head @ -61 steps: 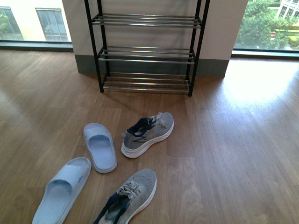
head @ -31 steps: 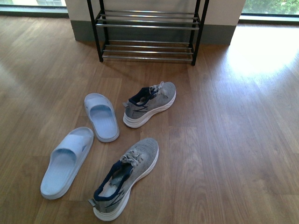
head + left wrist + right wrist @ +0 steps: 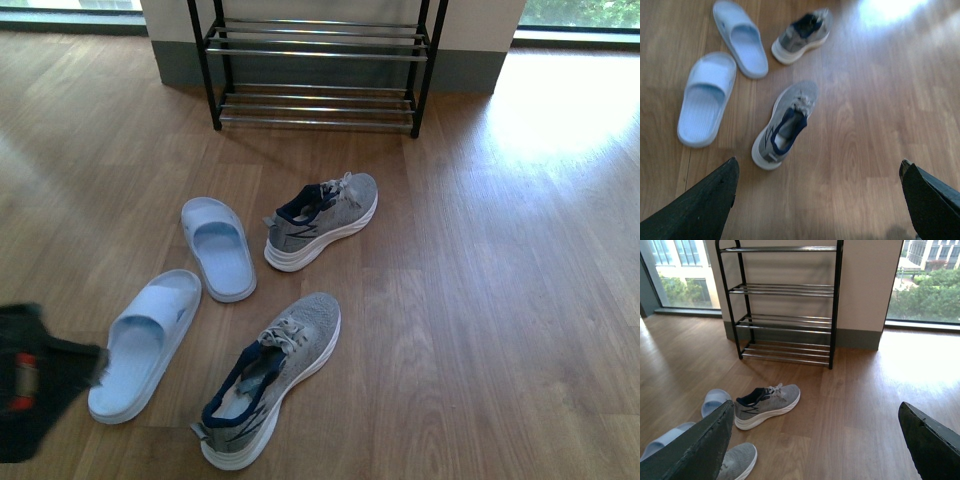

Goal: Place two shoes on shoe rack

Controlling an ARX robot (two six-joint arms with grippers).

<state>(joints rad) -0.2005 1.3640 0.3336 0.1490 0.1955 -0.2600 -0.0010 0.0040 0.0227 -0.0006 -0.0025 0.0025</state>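
Note:
The near shoe has a wide sole and its opening [image 3: 243, 390] gapes, so my left gripper should next grab the shoe by the thin side at its collar [image 3: 236, 377].
Two grey mesh sneakers lie on the wood floor. The far shoe [image 3: 322, 220] lies in front of the rack, toe pointing right and away. The near shoe [image 3: 270, 377] lies closer to me, its heel toward me. The black shoe rack [image 3: 315, 60] stands against the wall with bare silver bars. My left gripper [image 3: 817, 200] is open and empty above the floor, with the near shoe [image 3: 785, 125] and the slides ahead in its view; the far shoe [image 3: 802, 35] lies beyond. My right gripper [image 3: 815, 440] is open and empty over the floor, with the far shoe [image 3: 767, 405], the near shoe's toe [image 3: 737, 460] and the rack [image 3: 785, 305] ahead.
Two light-blue slides [image 3: 217, 247] [image 3: 145, 343] lie left of the sneakers, also in the left wrist view [image 3: 739, 37] [image 3: 705, 97]. A dark part of my left arm [image 3: 35, 380] shows at the lower left. Windows flank the wall behind the rack.
The view tilted down over the last second, so one of the rack's upper tiers left the picture and the near shoe came fully into view. My left arm has entered at the lower left.

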